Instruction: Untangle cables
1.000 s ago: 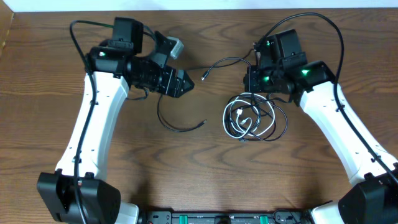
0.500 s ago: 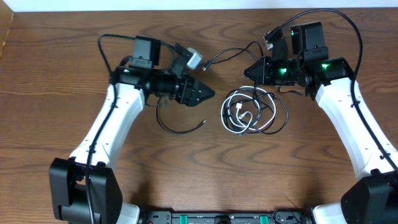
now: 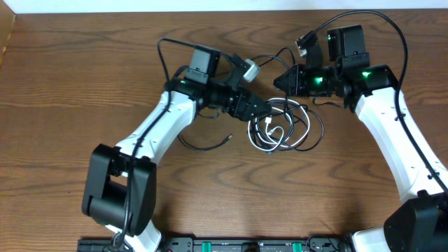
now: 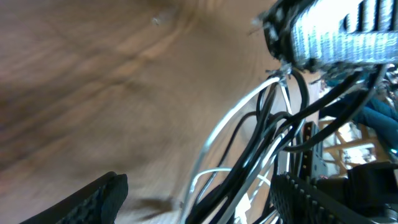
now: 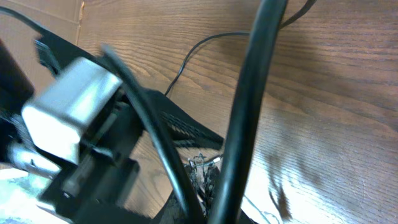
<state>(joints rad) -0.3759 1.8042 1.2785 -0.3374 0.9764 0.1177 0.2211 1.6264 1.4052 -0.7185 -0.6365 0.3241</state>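
The left gripper will next grab the bunched pieces of cable at the edge of the coil, so the right gripper, which is holding them up now, can let go.
A coil of black and white cables (image 3: 269, 131) hangs in the air below my right gripper, right of centre. My left gripper (image 3: 264, 112) is at the coil's left edge. In the left wrist view its fingers (image 4: 199, 199) are wide open, with several black and white strands (image 4: 249, 155) between them. My right gripper (image 3: 283, 78) hovers above the coil's top edge and looks shut on a black cable (image 3: 264, 59) that rises from the coil. In the right wrist view that cable (image 5: 249, 106) crosses close to the camera and hides the jaws (image 5: 224, 208).
A separate thin black cable (image 3: 199, 145) lies curved on the table left of the coil, under my left arm. The left arm's white wrist camera (image 5: 68, 106) is close in front of the right gripper. The table's far edge (image 3: 224, 10) runs along the top.
My left arm has swung right, from beside the loose black cable to the coil's left edge. My right gripper rose with its black cable a second ago and has held still since.
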